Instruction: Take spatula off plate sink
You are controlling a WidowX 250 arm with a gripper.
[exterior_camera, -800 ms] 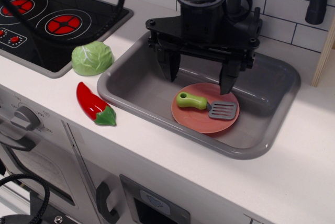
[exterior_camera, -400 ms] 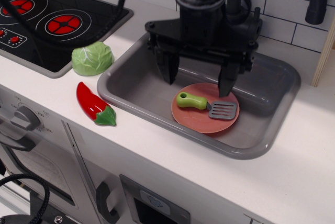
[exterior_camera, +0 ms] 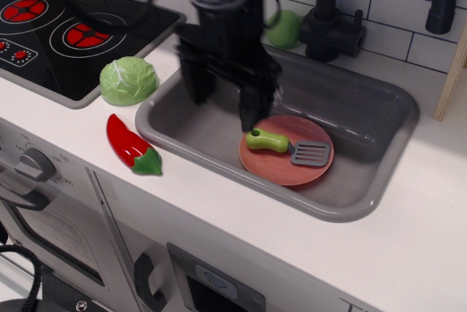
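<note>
The spatula needs to come off the salmon-pink plate [exterior_camera: 281, 170], so my gripper should grab it by its lime-green handle [exterior_camera: 268, 141] next.
The spatula [exterior_camera: 286, 146], with a lime-green handle and grey slotted blade, lies on the salmon-pink plate [exterior_camera: 281, 170] in the right half of the grey sink [exterior_camera: 379, 137]. My gripper [exterior_camera: 225, 106] hangs over the left half of the sink, to the left of the plate. It is open and empty, blurred by motion. Its right fingertip [exterior_camera: 252, 111] is close above the plate's left edge, near the spatula's handle end.
A green cabbage [exterior_camera: 129, 80] and a red chili pepper [exterior_camera: 131, 146] lie on the counter left of the sink. A black stovetop [exterior_camera: 66, 28] is at far left. A black faucet [exterior_camera: 343, 13] and a green ball [exterior_camera: 284, 29] stand behind the sink.
My gripper has swung left from above the plate to over the sink's left half. The spatula and plate have not moved.
</note>
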